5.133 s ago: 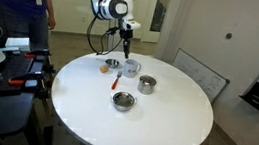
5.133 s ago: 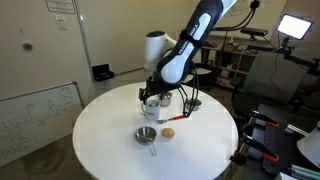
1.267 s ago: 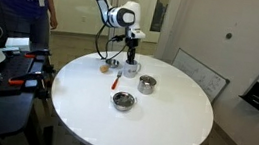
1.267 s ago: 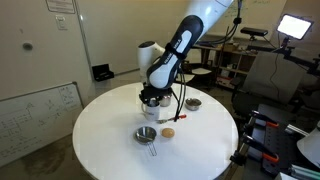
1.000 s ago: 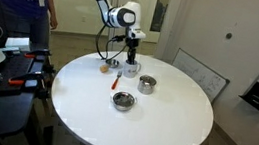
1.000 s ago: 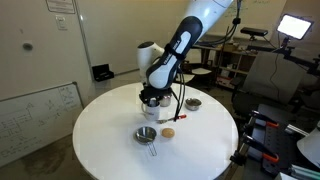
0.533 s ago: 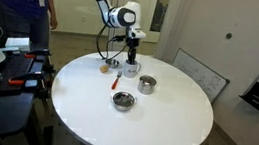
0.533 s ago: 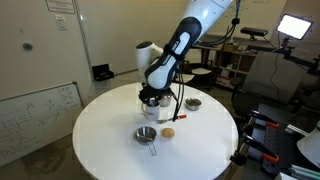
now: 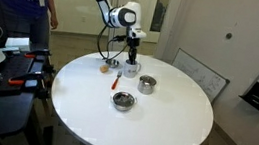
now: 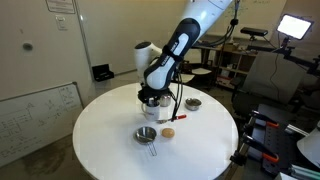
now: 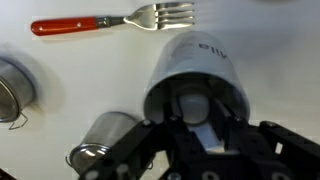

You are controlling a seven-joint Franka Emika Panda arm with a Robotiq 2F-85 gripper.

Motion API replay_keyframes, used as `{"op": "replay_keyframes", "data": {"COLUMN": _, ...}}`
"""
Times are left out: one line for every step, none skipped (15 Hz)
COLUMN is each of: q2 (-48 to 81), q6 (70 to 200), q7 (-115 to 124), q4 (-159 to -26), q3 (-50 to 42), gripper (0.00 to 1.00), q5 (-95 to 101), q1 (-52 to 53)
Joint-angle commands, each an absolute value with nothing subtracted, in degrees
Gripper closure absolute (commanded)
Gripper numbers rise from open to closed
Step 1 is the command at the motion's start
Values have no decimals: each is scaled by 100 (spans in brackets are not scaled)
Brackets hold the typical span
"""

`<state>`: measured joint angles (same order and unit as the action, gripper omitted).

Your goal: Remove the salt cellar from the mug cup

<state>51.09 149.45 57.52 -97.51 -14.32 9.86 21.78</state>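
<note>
The salt cellar is pressed on its sides by both dark fingers, so it would come up out of the mug cup if I lifted my gripper now.
The white mug cup (image 11: 200, 60) stands on the white table, seen from above in the wrist view. In its mouth sits the salt cellar (image 11: 196, 105), showing a rounded grey top. My gripper (image 11: 197, 118) reaches down into the mug, its two dark fingers pressed against either side of the salt cellar, shut on it. In both exterior views the arm hangs straight over the mug cup (image 9: 130, 70) (image 10: 152, 101) at the far side of the round table, and the gripper (image 9: 129, 59) hides the salt cellar there.
A red-handled fork (image 11: 110, 20) lies just beyond the mug. A shiny steel pot (image 11: 100, 142) stands close beside it, and a steel bowl (image 11: 14, 86) sits at the left edge. A small long-handled pan (image 9: 123, 101) and a brown egg share the table.
The jaws have closed in on the salt cellar inside the mug. The arm itself has moved a little down and sideways, and the mug and other things stay where they were.
</note>
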Motion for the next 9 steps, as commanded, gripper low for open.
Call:
{"op": "replay_keyframes", "data": {"q2": 5101, "q6": 14767, "q7": 5937, "q4": -9668, "q3": -1541, "gripper": 92, "q5": 1059, "q1": 2302}}
{"op": "replay_keyframes", "data": {"q2": 5033, "q6": 14756, "q7": 5943, "q4": -9720, "q3": -1561, "gripper": 92, "q5": 1070, "q1": 2324}}
{"op": "replay_keyframes", "data": {"q2": 4985, "q6": 14746, "q7": 5938, "q4": -9751, "q3": -1570, "gripper": 92, "q5": 1075, "q1": 2336}}
{"op": "replay_keyframes", "data": {"q2": 4906, "q6": 14742, "q7": 5930, "q4": -9804, "q3": -1585, "gripper": 92, "q5": 1089, "q1": 2357}}
{"op": "replay_keyframes", "data": {"q2": 4852, "q6": 14738, "q7": 5932, "q4": -9836, "q3": -1604, "gripper": 92, "q5": 1104, "q1": 2378}}
{"op": "replay_keyframes", "data": {"q2": 4794, "q6": 14716, "q7": 5939, "q4": -9880, "q3": -1634, "gripper": 92, "q5": 1131, "q1": 2404}}
{"op": "replay_keyframes", "data": {"q2": 4738, "q6": 14681, "q7": 5931, "q4": -9909, "q3": -1645, "gripper": 92, "q5": 1155, "q1": 2418}}
{"op": "replay_keyframes", "data": {"q2": 4675, "q6": 14610, "q7": 5942, "q4": -9936, "q3": -1670, "gripper": 92, "q5": 1195, "q1": 2444}}
{"op": "replay_keyframes", "data": {"q2": 4619, "q6": 14548, "q7": 5947, "q4": -9955, "q3": -1678, "gripper": 92, "q5": 1226, "q1": 2451}}
